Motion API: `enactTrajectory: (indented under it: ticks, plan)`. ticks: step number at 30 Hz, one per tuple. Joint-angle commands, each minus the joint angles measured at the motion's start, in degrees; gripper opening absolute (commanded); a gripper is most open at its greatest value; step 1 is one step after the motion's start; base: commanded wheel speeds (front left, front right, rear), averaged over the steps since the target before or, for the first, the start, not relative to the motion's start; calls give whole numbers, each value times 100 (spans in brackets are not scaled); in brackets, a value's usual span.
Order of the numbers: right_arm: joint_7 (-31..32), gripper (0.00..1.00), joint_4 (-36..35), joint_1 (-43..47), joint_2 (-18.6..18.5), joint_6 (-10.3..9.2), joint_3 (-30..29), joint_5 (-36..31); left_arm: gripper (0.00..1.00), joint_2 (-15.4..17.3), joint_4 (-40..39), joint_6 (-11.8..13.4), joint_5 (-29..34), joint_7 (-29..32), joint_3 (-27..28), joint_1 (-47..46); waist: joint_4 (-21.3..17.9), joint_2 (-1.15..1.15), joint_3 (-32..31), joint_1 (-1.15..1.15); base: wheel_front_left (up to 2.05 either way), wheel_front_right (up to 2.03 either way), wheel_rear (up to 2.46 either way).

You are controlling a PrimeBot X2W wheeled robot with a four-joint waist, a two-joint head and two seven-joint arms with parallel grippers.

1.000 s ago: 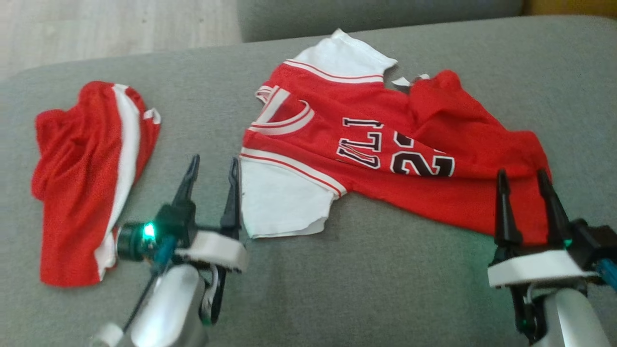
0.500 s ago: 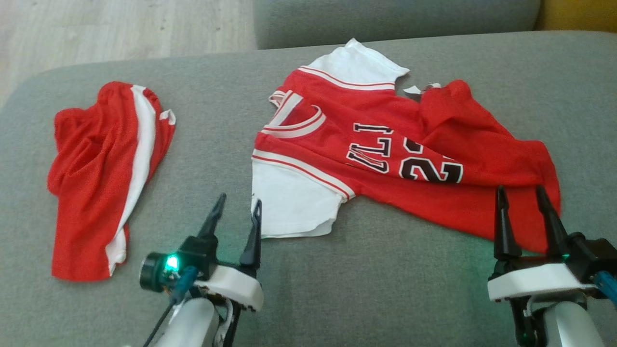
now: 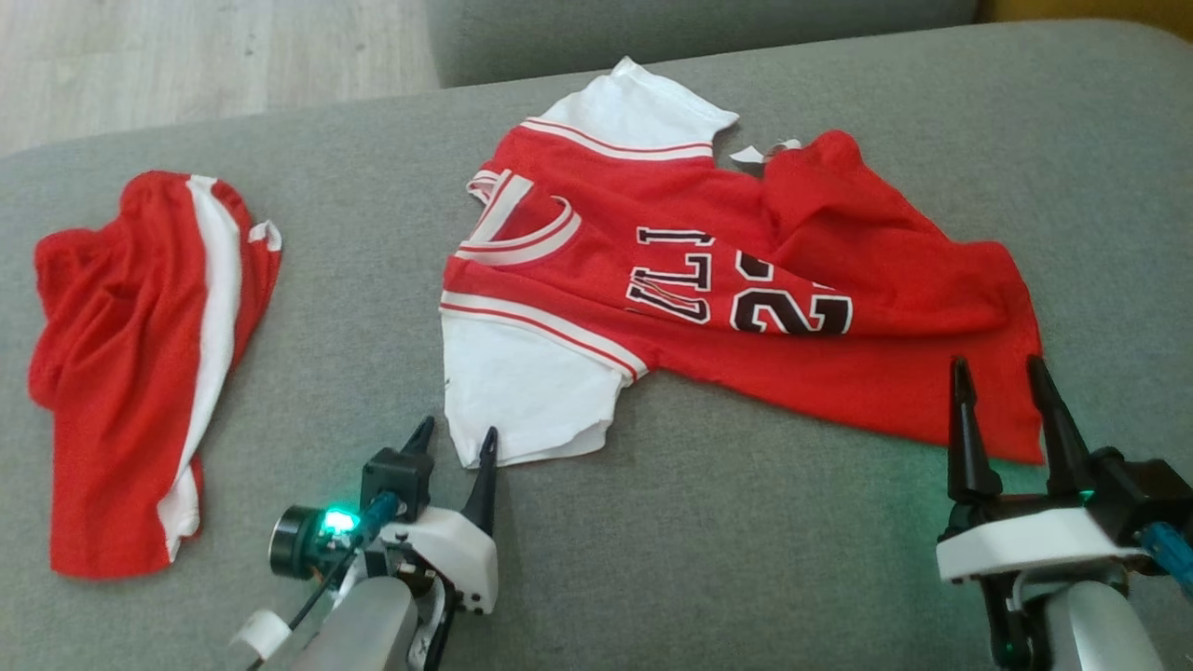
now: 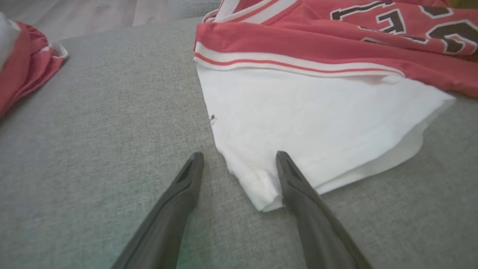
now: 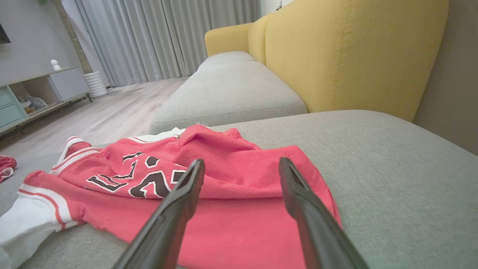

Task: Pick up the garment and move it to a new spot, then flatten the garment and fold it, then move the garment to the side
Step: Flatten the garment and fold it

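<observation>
I will next grab its bottom hem corner [image 3: 1020, 438] with my right gripper to flatten the jersey [image 3: 746, 280] for folding.
The garment is a red jersey [image 3: 746, 280] with black numbers and white sleeves, lying crumpled on the grey sofa seat [image 3: 746, 559]. My left gripper [image 3: 457, 431] is open at the near corner of the white sleeve [image 4: 306, 119]. In the left wrist view that corner lies between the spread fingers of the left gripper [image 4: 239, 155]. My right gripper [image 3: 995, 363] is open over the jersey's near right hem. The right wrist view shows the right gripper [image 5: 241, 161] with the red cloth [image 5: 231, 175] just beyond and below its fingers. Neither gripper holds anything.
Red shorts [image 3: 140, 354] with a white stripe lie on the seat to the left, apart from the jersey. A second grey cushion [image 5: 227, 93] and a yellow sofa back [image 5: 336, 56] stand beyond. Wooden floor [image 3: 186, 65] lies past the seat's far left edge.
The head camera has shifted. My left gripper has drawn back from the sleeve's left edge to its near corner and sits lower. The right gripper stays at the hem.
</observation>
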Motion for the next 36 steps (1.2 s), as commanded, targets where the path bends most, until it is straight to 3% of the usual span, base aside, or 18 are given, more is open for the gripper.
enactTrajectory:
  ticks: [1,7,8,9,10,13,20,26,36]
  plan:
    - [-62,100,-171,-219,-37,-4,136,38,100,34,-46,69,-53,1,162,-271,-38,0,32,0,0,0,0]
    - [-62,100,-164,-207,-37,-4,117,55,100,39,316,29,-102,99,135,-423,-102,0,79,0,0,0,0]
    - [-62,100,-151,-198,-37,-4,104,53,45,39,356,-18,-111,112,110,-438,-107,0,76,0,0,0,0]
    - [-62,100,-135,-182,-37,-4,88,45,28,38,384,-66,-121,110,87,-447,-110,0,67,0,0,0,0]
    - [-62,100,-112,-160,-37,-4,62,38,0,37,401,-107,-133,84,70,-453,-115,0,52,0,0,0,0]
    - [-62,100,33,-71,-37,-4,-89,-13,0,36,377,-166,-188,-114,75,-448,-134,0,-13,0,0,0,0]
    - [-47,100,811,24,-37,-4,-607,95,0,37,-221,-42,-312,-680,325,-399,-133,0,-111,0,0,0,0]
    - [4,100,1600,-233,-37,-4,-886,202,0,40,-1094,36,-196,-732,478,-236,-47,0,-103,0,0,0,0]
    - [-35,100,2570,-779,-37,-4,-957,432,0,31,-1644,-27,-37,-735,477,40,80,0,-70,0,0,0,0]
